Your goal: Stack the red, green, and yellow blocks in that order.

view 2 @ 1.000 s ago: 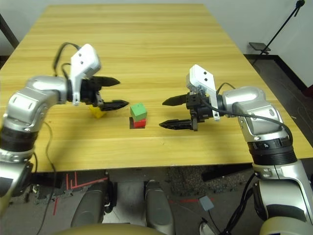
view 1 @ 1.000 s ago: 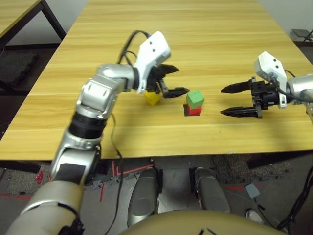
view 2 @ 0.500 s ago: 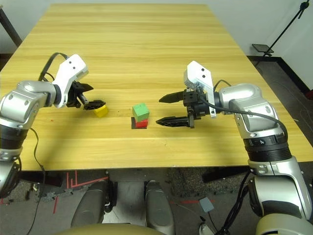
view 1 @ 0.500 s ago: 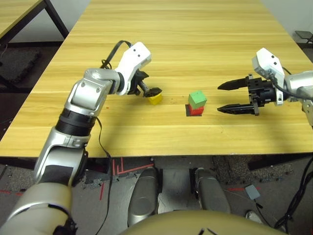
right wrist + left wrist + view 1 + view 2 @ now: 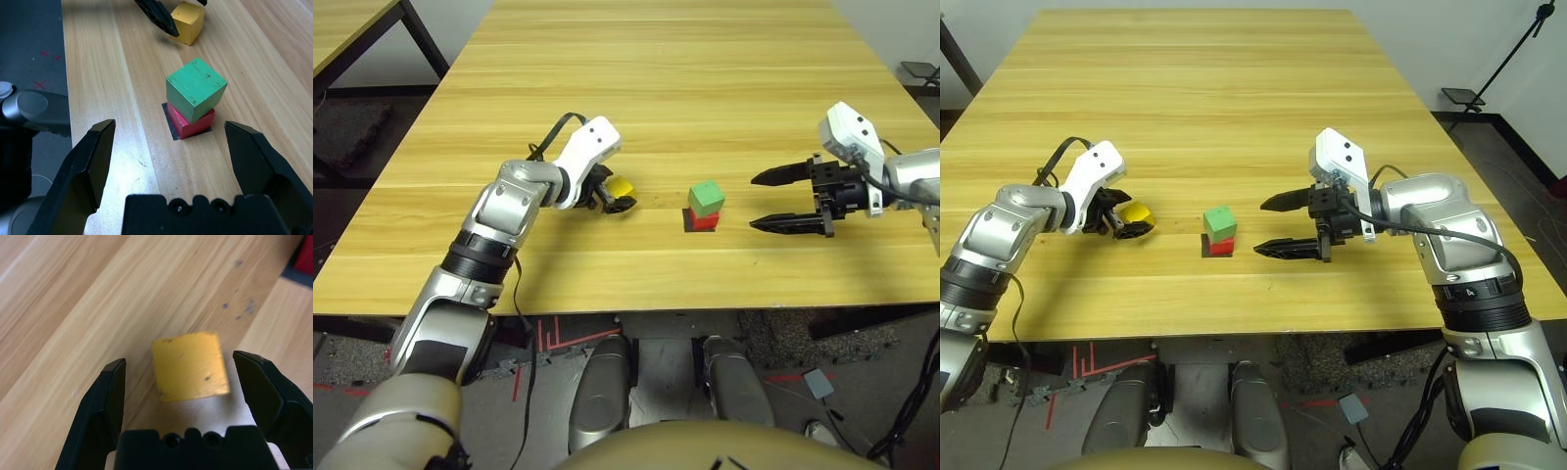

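Observation:
My left gripper closes on the yellow block next, since its fingers stand low on either side of the block in the left wrist view.
The green block (image 5: pixel 706 198) sits slightly askew on the red block (image 5: pixel 703 221), which rests on a flat black patch (image 5: pixel 168 117) near the table's middle. To their left the yellow block (image 5: pixel 620 186) lies on the table. My left gripper (image 5: pixel 615 194) is low at the table and open. In the left wrist view the yellow block (image 5: pixel 190 366) lies between its fingers (image 5: pixel 110 391) with a gap on each side. My right gripper (image 5: pixel 755 203) hovers open just right of the two-block stack, pointing at it, with nothing between its fingers (image 5: pixel 93 161).
The wooden table (image 5: pixel 685 88) stretches far behind the blocks. Its front edge (image 5: pixel 636 302) runs close below the stack. A second table (image 5: pixel 342 29) stands off to the far left, with a dark floor between.
My left gripper has come down from above the yellow block to the table and now has its open fingers on either side of the block. The right gripper has stayed put.

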